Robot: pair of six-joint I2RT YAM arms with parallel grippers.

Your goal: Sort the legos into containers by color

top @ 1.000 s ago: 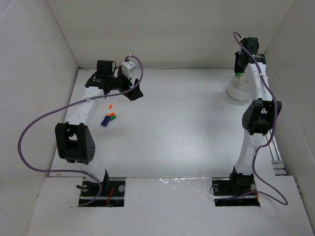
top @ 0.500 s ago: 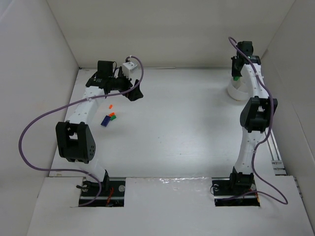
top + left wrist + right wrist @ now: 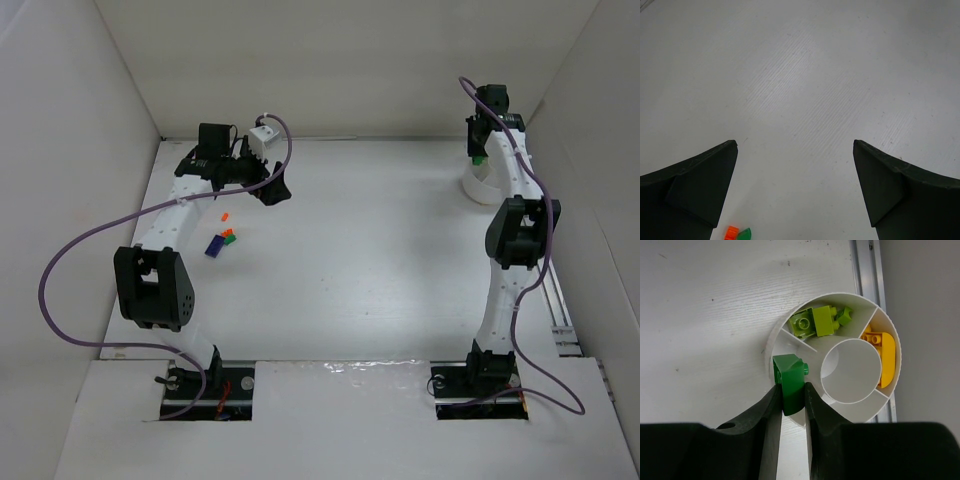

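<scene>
The dark green brick hangs above the cup's empty wedge, between the cup's outer rim and hollow middle, so my right gripper needs to open its fingers.
My right gripper (image 3: 790, 390) is shut on a dark green brick (image 3: 790, 377) and holds it above the near-left rim of the round white cup (image 3: 887, 325). The cup has wedge compartments round a hollow middle: light green bricks (image 3: 815, 321) lie in one, yellow bricks (image 3: 881, 352) in another. In the top view the right gripper (image 3: 480, 150) is over the cup (image 3: 478, 187) at the back right. My left gripper (image 3: 272, 190) is open and empty above the table. Loose orange (image 3: 226, 216), green (image 3: 230, 237) and dark blue (image 3: 214, 246) bricks lie left of middle; an orange brick (image 3: 731, 233) and a green one (image 3: 743, 234) show in the left wrist view.
White walls stand at the back and both sides. A metal rail (image 3: 865, 265) runs along the table's right edge just past the cup. A purple cable (image 3: 70, 260) loops off the left arm.
My right gripper has moved a little down with the green brick, staying above the cup. The left arm has not moved.
</scene>
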